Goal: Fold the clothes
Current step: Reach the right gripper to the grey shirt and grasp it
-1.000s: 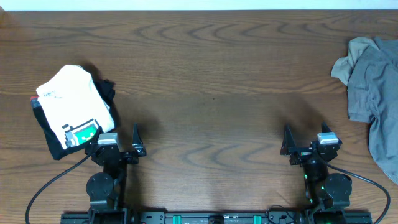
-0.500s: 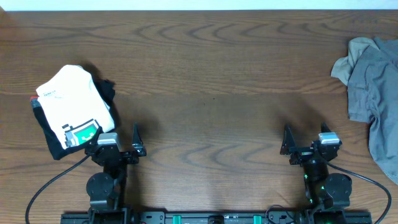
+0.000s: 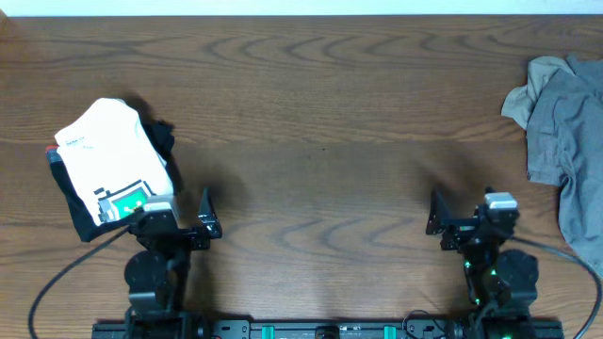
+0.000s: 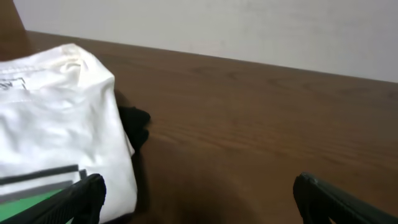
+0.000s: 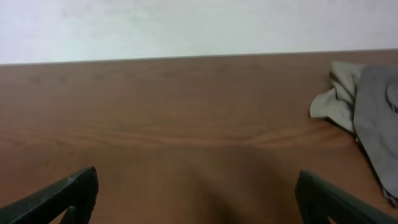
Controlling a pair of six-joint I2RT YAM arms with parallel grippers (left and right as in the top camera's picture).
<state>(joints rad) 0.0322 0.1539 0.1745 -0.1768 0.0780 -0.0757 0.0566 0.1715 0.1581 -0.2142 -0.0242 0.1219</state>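
Observation:
My right gripper should next grab the crumpled grey clothes' edge facing the bare wood, to draw them open for folding.
A crumpled heap of grey clothes (image 3: 563,141) lies at the table's right edge and also shows at the right of the right wrist view as grey clothes (image 5: 367,106). My right gripper (image 3: 466,212) hovers near the front edge, left of the heap and apart from it. It is open, and there is only bare wood between its fingers (image 5: 71,196). My left gripper (image 3: 176,212) is open at the front left, with one finger (image 4: 84,196) beside a folded white shirt (image 3: 108,160). It holds nothing.
The folded white shirt (image 4: 56,137) with a green print lies on a black garment (image 3: 160,137) at the left. The wooden table (image 3: 320,122) stretches between the two arms. A pale wall runs behind its far edge.
Both arms have shifted slightly where they stand. The grippers stay open and the clothes have not moved.

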